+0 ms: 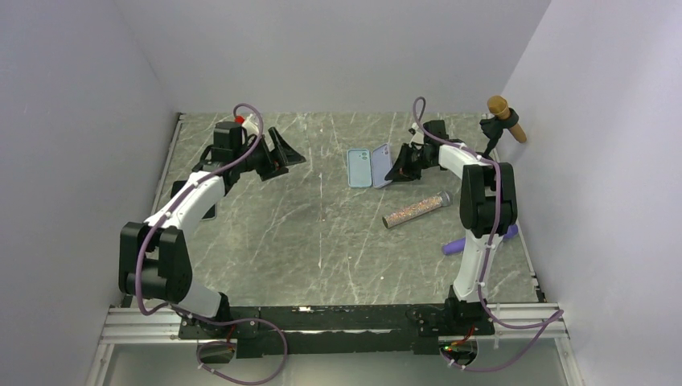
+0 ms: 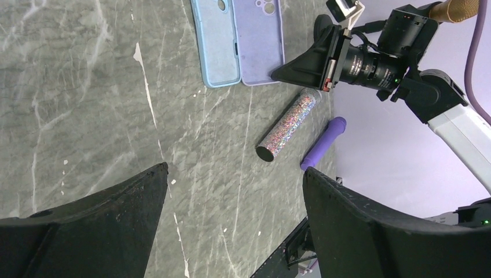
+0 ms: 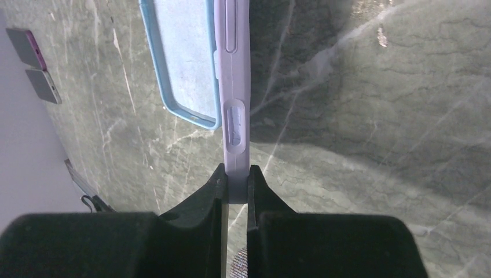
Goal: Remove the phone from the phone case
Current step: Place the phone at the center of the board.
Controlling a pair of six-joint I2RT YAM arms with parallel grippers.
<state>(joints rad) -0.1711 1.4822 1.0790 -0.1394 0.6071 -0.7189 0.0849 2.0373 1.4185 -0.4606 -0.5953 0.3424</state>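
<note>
My right gripper should open now, because the lavender phone case (image 1: pixel 381 166) is tilted low over flat, empty table by the light blue case and would land flat.
A lavender phone case (image 1: pixel 381 166) stands tilted on its edge at the back of the table. My right gripper (image 1: pixel 400 167) is shut on its end. In the right wrist view the case (image 3: pixel 233 87) runs edge-on away from my gripper (image 3: pixel 234 176), side buttons showing. I cannot tell whether a phone sits inside it. A light blue case (image 1: pixel 359 168) lies flat just left of it, touching; its rimmed hollow side (image 3: pixel 182 58) faces up. My left gripper (image 1: pixel 281 153) is open and empty, raised at the back left, well apart from both cases (image 2: pixel 235 171).
A glittery tube (image 1: pixel 416 209) lies on the table in front of the cases, and a purple cylinder (image 1: pixel 460 245) lies nearer the right wall. A gold-brown microphone (image 1: pixel 507 117) sticks out at the back right wall. Two small flat rectangles (image 3: pixel 33 63) lie by the left wall.
</note>
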